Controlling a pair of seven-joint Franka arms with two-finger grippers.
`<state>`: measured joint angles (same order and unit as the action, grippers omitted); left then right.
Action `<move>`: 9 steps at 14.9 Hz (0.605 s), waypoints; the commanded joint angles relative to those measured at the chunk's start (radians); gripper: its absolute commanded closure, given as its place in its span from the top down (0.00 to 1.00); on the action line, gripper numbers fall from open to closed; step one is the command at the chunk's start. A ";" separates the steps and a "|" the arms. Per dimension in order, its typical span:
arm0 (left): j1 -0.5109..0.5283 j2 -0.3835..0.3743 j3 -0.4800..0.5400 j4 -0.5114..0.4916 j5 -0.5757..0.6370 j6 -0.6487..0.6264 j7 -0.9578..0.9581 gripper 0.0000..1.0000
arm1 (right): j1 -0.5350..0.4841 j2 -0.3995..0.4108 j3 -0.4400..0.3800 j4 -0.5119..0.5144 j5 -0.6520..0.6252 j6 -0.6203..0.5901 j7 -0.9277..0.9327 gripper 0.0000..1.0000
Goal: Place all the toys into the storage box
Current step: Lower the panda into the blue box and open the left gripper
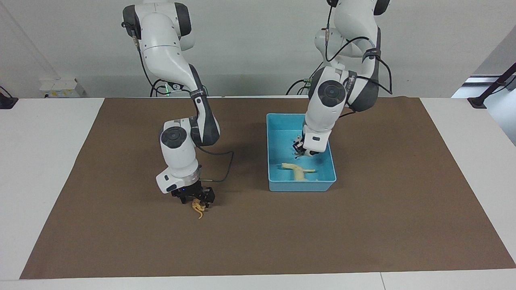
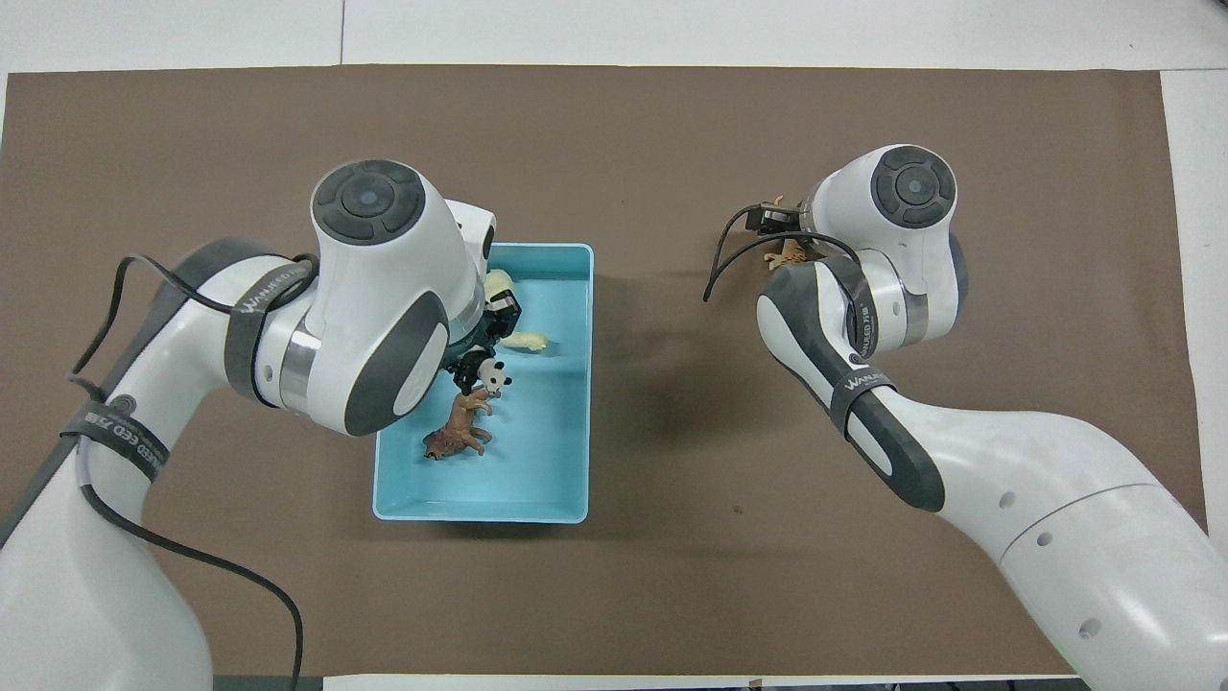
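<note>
My right gripper's fingers are down beside the orange tiger's body (image 2: 789, 251) on the brown mat. They would hold the tiger if I closed now, so I should close my right gripper on it.
The storage box (image 1: 274, 183) (image 2: 576, 403) is a light blue bin on the brown mat. The cream-white horse (image 1: 298, 170) (image 2: 525, 340) lies in it. The panda (image 2: 492, 377) and the brown lion (image 2: 460, 430) also lie in it, the lion hidden by the left arm in the facing view. My left gripper (image 1: 300, 148) (image 2: 484, 344) is down inside the box, open, with the panda just beside one finger. My right gripper (image 1: 196, 200) is low over the orange tiger (image 1: 198, 208) (image 2: 787, 252), which is at its tips on the mat.
The brown mat (image 1: 363, 225) covers most of the white table. The right arm's black cable (image 1: 225, 169) hangs in a loop close to the mat between the two arms.
</note>
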<state>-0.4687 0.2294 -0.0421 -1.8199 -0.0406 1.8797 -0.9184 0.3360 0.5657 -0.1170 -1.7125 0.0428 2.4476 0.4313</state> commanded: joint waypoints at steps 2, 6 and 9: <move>-0.015 -0.079 0.022 -0.076 -0.015 0.039 0.018 1.00 | -0.011 -0.015 0.008 -0.036 -0.012 0.030 -0.081 0.09; 0.034 -0.119 0.034 -0.032 -0.010 0.032 0.130 1.00 | -0.008 -0.017 0.008 -0.033 -0.012 0.021 -0.080 0.00; 0.210 -0.127 0.036 -0.007 -0.004 -0.027 0.374 1.00 | -0.002 -0.020 0.007 -0.019 -0.012 0.004 -0.082 0.00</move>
<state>-0.3767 0.1124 -0.0058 -1.8399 -0.0389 1.8894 -0.7209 0.3345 0.5565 -0.1182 -1.7187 0.0395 2.4488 0.3666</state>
